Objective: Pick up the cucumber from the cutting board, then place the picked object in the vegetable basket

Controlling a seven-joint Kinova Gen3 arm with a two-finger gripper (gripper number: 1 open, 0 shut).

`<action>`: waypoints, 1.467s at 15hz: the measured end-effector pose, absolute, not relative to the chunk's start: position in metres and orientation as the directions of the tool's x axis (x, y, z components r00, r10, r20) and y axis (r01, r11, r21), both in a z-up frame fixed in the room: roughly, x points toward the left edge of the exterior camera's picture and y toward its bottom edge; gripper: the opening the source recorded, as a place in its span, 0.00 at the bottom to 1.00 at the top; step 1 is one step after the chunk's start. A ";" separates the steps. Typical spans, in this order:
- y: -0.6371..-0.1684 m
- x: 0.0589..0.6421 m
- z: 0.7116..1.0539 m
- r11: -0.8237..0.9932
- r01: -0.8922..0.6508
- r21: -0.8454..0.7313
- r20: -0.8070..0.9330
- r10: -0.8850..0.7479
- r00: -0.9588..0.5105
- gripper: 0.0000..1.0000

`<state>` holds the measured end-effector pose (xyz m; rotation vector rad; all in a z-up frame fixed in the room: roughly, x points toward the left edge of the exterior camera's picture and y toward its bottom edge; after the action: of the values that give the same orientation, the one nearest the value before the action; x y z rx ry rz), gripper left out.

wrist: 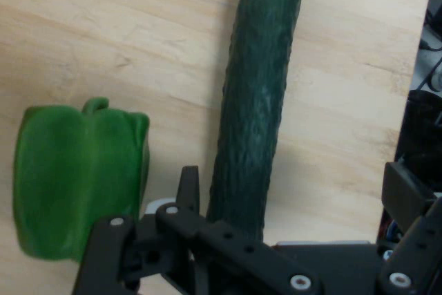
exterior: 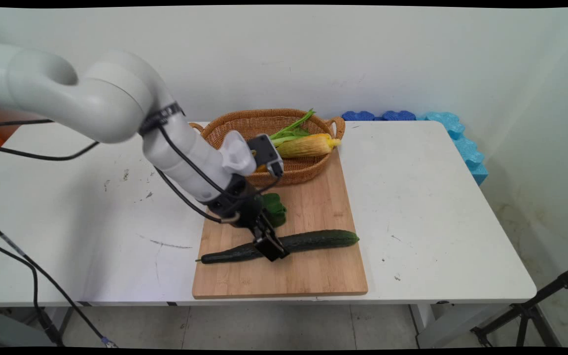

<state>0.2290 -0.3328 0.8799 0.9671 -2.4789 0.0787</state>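
The long dark green cucumber needs to go into the wicker basket [exterior: 246,125], so my gripper should next grab the cucumber by its middle [exterior: 282,245].
A long dark green cucumber [exterior: 313,240] lies across a bamboo cutting board [exterior: 313,276]. My gripper [exterior: 270,246] is above the cucumber's middle. In the hand view the cucumber [wrist: 259,88] runs up between the fingers of the gripper [wrist: 297,181], which is open. One finger [wrist: 188,188] looks near the cucumber's side and the other stands well apart from it. A green bell pepper [exterior: 275,207] rests on the board just behind the gripper, and in the hand view the pepper [wrist: 76,177] lies left of the cucumber.
A wicker basket [exterior: 244,121] at the board's far end holds a corn cob [exterior: 308,145] with green leaves. Blue foam pieces [exterior: 461,138] lie along the table's back right edge. Black cables hang from the arm at the left.
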 end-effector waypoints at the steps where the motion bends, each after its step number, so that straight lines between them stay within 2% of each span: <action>1: -0.335 0.225 0.874 0.751 -0.651 0.111 0.446 -0.623 -0.643 1.00; 13: -0.344 0.206 0.830 0.787 -0.615 0.040 0.424 -0.571 -0.703 1.00; 14: -0.344 0.205 0.828 0.790 -0.613 0.035 0.425 -0.567 -0.706 0.00; 22: -0.344 0.196 0.828 0.806 -0.591 0.007 0.446 -0.532 -0.720 0.00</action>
<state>0.1965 -0.3437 0.8282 0.8403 -2.5592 0.1879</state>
